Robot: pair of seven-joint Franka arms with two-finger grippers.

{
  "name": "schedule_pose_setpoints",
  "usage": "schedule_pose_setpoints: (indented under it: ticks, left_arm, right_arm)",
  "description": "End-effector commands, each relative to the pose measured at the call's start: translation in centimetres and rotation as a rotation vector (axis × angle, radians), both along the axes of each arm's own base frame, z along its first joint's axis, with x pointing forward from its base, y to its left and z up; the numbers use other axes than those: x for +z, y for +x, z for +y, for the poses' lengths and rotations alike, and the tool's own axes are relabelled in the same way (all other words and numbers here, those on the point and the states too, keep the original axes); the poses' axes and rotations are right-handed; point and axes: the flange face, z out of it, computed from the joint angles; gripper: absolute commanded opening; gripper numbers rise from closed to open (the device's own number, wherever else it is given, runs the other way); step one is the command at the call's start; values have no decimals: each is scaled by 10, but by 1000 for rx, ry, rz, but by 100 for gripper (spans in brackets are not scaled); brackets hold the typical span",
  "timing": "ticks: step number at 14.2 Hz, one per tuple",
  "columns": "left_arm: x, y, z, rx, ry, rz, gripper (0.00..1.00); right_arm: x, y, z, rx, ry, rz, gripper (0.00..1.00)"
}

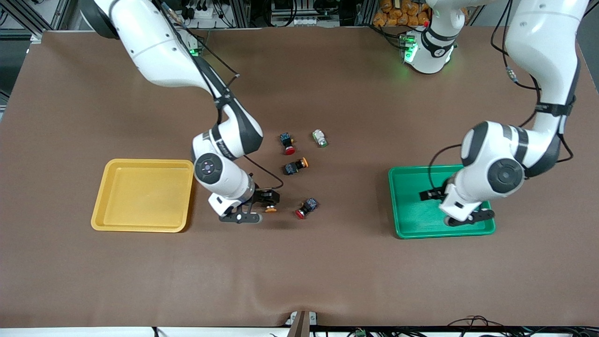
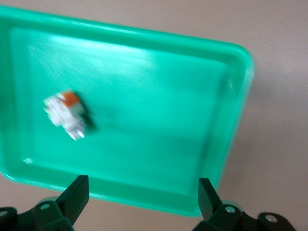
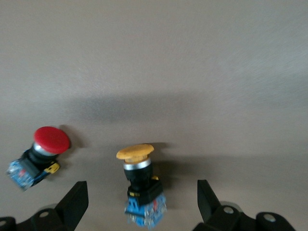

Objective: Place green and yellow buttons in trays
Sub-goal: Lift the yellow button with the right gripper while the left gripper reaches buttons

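My right gripper lowers its fingers first, since they are above the yellow-capped button and closing now would miss it.
My right gripper (image 1: 265, 207) is open low over the table beside the yellow tray (image 1: 140, 224). A black-and-blue button with a yellow cap (image 3: 139, 185) lies between its fingers (image 3: 74, 199), not clamped; it also shows in the front view (image 1: 270, 209). My left gripper (image 1: 464, 216) is open over the green tray (image 1: 412, 220). In the left wrist view a white button with a reddish mark (image 2: 66, 113) lies in the green tray (image 2: 159, 144), apart from the open left gripper (image 2: 142, 190). A second yellow-capped button (image 1: 296, 166) and a white button with a green mark (image 1: 320, 138) lie mid-table.
Two red-capped buttons lie on the brown table: one (image 1: 287, 143) next to the white button, one (image 1: 306, 208) close to my right gripper, also showing in the right wrist view (image 3: 41, 156). The yellow tray holds nothing.
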Motion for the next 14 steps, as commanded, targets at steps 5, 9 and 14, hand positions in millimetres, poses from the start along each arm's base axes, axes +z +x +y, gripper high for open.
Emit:
schedule_pose_setpoints:
  ticks: [5, 9, 14]
  left_arm:
    - [-23, -72, -159, 191, -55, 31, 100]
    - [-55, -126, -232, 335, -99, -9, 100]
    - [-86, -190, -300, 436, -90, 16, 100]
  right_arm:
    - [-21, -14, -4, -20, -29, 7, 0]
    - [-6, -4, -27, -34, -50, 69, 0]
    - [66, 25, -101, -45, -86, 209, 0]
